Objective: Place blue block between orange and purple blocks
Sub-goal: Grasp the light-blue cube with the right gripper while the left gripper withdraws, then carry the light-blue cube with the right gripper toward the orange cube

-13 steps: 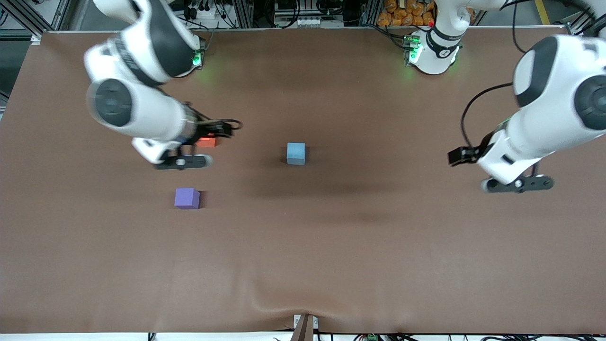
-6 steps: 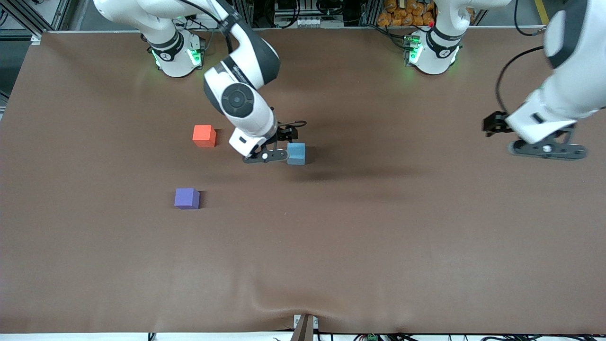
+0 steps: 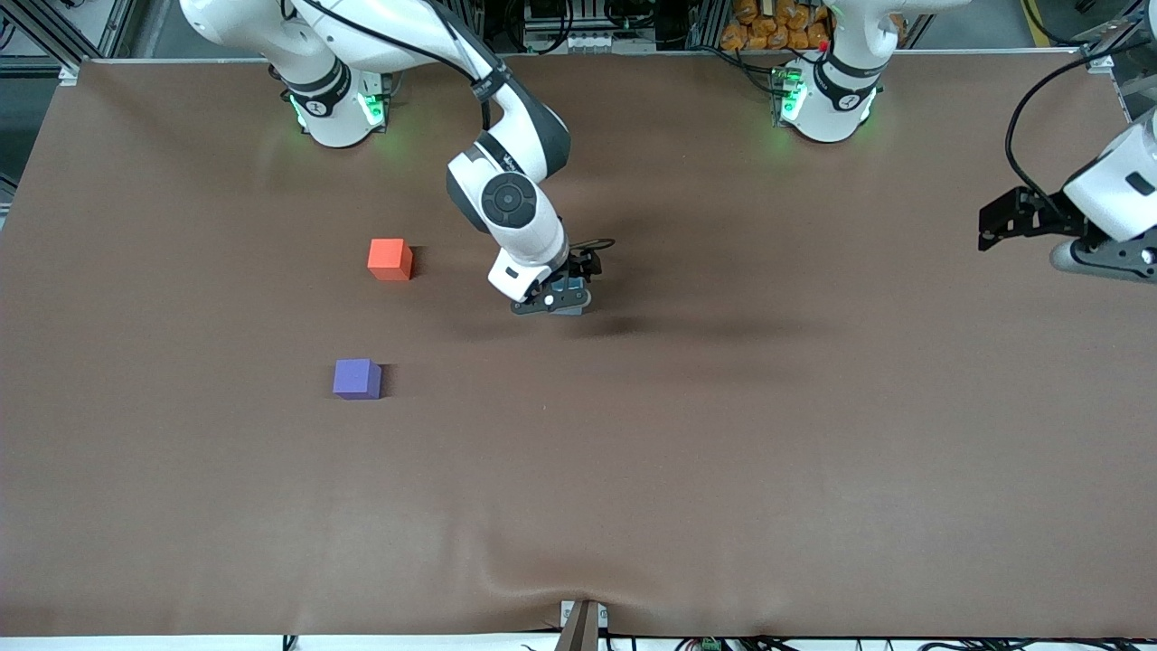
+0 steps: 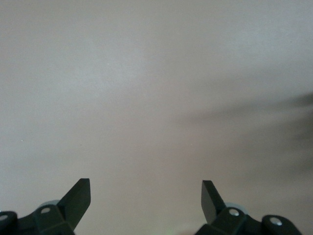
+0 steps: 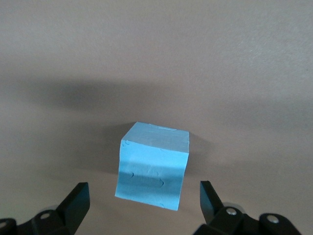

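Observation:
In the right wrist view my right gripper's fingers are short of the blue block's sides, so it should move about 3 cm forward to the block and about 1 cm up next, before closing on the block.
The blue block rests on the brown table, mid-table. My right gripper hangs directly over it and hides most of it in the front view, where only a sliver of the blue block shows. In the right wrist view the right gripper is open, its fingertips apart from the cube on either side. The orange block and the purple block lie toward the right arm's end, purple nearer the front camera. My left gripper hovers at its own end, open over bare table.
The brown table cover has a wrinkle near the front edge. Both arm bases stand along the edge farthest from the front camera, with cables and frames past that edge.
My right gripper swept from beside the orange block to directly over the blue block. The left arm drew back toward its end of the table. The blocks have not moved.

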